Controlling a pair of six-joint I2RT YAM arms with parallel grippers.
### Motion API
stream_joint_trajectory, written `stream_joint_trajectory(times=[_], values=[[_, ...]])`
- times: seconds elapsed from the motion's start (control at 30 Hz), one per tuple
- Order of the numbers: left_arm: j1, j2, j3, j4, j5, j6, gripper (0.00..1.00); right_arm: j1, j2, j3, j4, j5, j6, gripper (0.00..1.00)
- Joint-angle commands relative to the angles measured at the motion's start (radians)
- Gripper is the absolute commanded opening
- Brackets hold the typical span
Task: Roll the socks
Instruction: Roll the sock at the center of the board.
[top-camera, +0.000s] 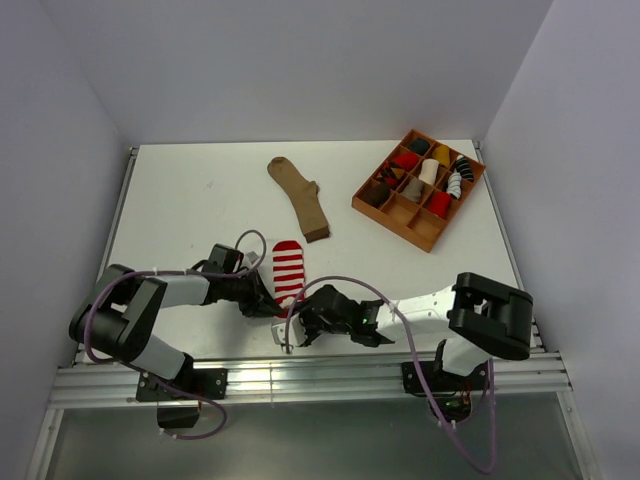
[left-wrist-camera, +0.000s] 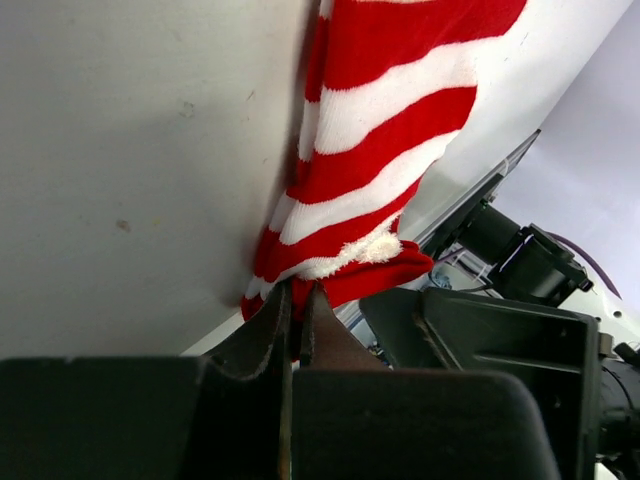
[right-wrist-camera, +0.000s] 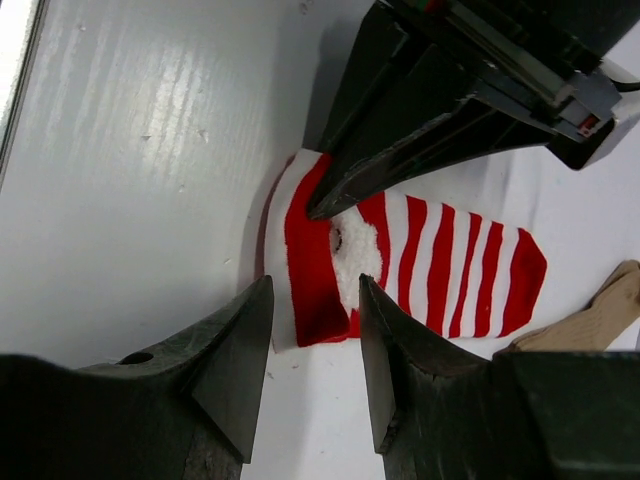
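Note:
My right gripper takes hold of the striped sock's near cuff edge (right-wrist-camera: 317, 324) next, opposite the cuff corner my left gripper holds, to roll the sock.
The red-and-white striped sock (top-camera: 287, 268) lies flat near the table's front edge, toe pointing away. My left gripper (top-camera: 270, 304) is shut on its red cuff corner, with the fabric pinched between the tips in the left wrist view (left-wrist-camera: 297, 292). My right gripper (top-camera: 298, 326) is open. In the right wrist view (right-wrist-camera: 315, 290) its jaws straddle the near edge of the cuff, and the striped sock (right-wrist-camera: 440, 265) shows a white fluffy patch. The tan-brown sock (top-camera: 301, 198) lies flat farther back, untouched.
A brown divided tray (top-camera: 395, 216) with several sock rolls stands at the back right. The table's front rail (top-camera: 300, 375) runs just in front of both grippers. Grey walls close in the left, right and back.

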Motion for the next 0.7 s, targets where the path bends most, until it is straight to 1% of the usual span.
stream_joint_trajectory(times=[0.0,0.33,0.47,0.53,0.57,0.67], values=[[-0.001,0.037,-0.019,-0.114,-0.092,0.065,0.00,0.017,0.020,0.003,0.060,0.019,-0.022,0.47],[0.000,0.039,-0.011,-0.119,-0.078,0.071,0.00,0.026,0.069,-0.001,0.061,0.023,-0.027,0.47],[0.000,0.037,-0.011,-0.117,-0.069,0.069,0.00,0.032,0.084,0.000,0.072,0.037,0.006,0.42],[0.000,0.033,-0.011,-0.116,-0.059,0.068,0.00,0.029,0.098,0.008,0.080,0.057,0.029,0.34],[0.000,0.030,-0.008,-0.117,-0.061,0.068,0.00,0.029,0.099,0.010,0.080,0.057,0.035,0.27],[0.006,0.019,-0.007,-0.119,-0.058,0.065,0.00,0.020,0.096,0.026,0.040,0.032,0.075,0.19]])
